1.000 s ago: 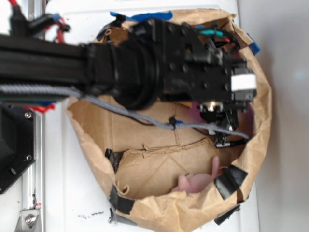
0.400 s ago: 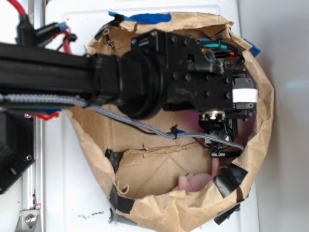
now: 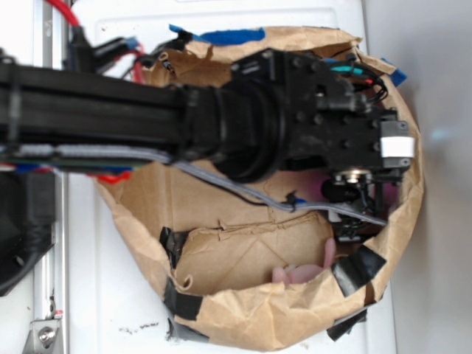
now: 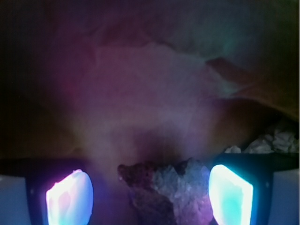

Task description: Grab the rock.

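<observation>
My fingers are down beside the rough dark rock [image 4: 171, 194] in the wrist view. My gripper should close now, as that would hold the rock.
In the wrist view the rock [image 4: 171, 190], a rough dark lump with pale speckles, lies between my two glowing finger pads [image 4: 70, 197]. It sits close to the right pad and leaves a clear gap on the left. My gripper [image 4: 150, 199] is open around it. From the exterior view the black arm reaches into a brown paper bag [image 3: 243, 317], with the gripper [image 3: 354, 221] low by the bag's right wall. The arm hides the rock in that view.
A pink soft toy [image 3: 304, 273] lies at the bag's near side, just below the gripper. A crumpled pale paper wad [image 4: 276, 140] shows to the right of the fingers. The taped paper wall [image 3: 409, 206] stands close on the right.
The arm has shifted to the right, bringing the gripper nearer the bag's right wall. The bag's rim has shifted slightly.
</observation>
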You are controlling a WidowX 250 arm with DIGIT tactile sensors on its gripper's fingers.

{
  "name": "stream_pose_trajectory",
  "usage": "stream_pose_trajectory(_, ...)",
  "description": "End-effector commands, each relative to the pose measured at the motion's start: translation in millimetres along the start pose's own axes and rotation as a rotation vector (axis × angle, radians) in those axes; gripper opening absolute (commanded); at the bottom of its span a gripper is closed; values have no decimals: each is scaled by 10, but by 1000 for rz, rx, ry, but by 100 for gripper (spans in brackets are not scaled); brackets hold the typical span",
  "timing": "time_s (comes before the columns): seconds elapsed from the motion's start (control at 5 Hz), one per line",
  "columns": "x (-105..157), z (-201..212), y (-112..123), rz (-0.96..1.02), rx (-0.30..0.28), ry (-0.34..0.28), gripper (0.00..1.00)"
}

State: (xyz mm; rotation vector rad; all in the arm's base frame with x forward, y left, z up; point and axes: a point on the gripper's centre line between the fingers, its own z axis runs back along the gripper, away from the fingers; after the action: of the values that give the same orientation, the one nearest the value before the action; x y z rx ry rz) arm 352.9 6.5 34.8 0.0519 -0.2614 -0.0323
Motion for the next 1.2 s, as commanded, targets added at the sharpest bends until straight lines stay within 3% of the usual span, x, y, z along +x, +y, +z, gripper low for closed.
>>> stream_pose_trajectory(0.0, 49, -12, -47, 40, 40, 1, 100)
stream_pose_trajectory(0.2, 29, 1, -54, 44, 47, -5, 0)
stream_pose_trajectory(1.0, -10, 76, -23, 25, 49, -15, 0)
